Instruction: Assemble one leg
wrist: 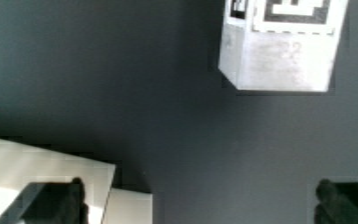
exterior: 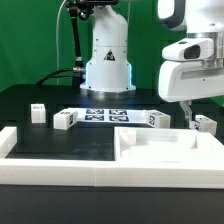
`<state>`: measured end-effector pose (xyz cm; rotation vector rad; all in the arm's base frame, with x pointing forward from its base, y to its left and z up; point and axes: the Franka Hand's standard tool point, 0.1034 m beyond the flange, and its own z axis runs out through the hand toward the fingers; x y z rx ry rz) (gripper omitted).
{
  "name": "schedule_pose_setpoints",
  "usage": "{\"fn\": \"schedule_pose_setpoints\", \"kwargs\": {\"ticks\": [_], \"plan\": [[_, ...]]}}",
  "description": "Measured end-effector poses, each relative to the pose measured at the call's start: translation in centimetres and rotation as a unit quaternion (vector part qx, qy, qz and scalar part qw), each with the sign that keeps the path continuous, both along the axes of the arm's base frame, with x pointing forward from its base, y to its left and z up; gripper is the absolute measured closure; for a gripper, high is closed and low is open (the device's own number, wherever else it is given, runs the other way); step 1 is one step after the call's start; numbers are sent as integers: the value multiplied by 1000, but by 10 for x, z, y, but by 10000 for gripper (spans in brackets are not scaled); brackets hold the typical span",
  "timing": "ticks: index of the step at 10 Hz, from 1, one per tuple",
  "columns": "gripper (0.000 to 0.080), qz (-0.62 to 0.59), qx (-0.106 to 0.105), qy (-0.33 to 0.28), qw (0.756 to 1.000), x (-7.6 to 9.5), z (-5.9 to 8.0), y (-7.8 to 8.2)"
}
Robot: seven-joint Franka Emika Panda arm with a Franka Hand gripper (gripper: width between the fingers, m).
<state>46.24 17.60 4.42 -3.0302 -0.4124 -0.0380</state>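
I should lower my gripper about 4 cm and move it about 4 cm toward the white leg before I close on it, because the leg is beyond my fingers and black table shows between them.
Several small white legs lie on the black table in the exterior view: one (exterior: 38,113) at the exterior view's left, one (exterior: 65,120) beside it, one (exterior: 157,119) right of the marker board, and one (exterior: 206,123) at the far right. My gripper (exterior: 186,118) hangs low between the last two, above the table. In the wrist view one leg (wrist: 279,50) with a tag on its end lies apart from my gripper (wrist: 201,205). The dark fingertips (wrist: 51,205) stand wide apart with bare table and a white corner between them. The gripper is open and empty.
The marker board (exterior: 100,115) lies in front of the robot base. The large white panel (exterior: 165,150) with recesses lies just in front of the gripper; its corner shows in the wrist view (wrist: 34,170). A white border wall (exterior: 60,175) runs along the near edge.
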Motion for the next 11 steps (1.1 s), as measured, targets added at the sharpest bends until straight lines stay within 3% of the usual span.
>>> {"fn": "schedule_pose_setpoints", "kwargs": {"ticks": [3,7,11], "plan": [[150,-8,-31,92,995,-9,0,16],[150,-4,-68,205,976,-19,-10,14],[150,5,-104,333,937,-30,-16,11]]}}
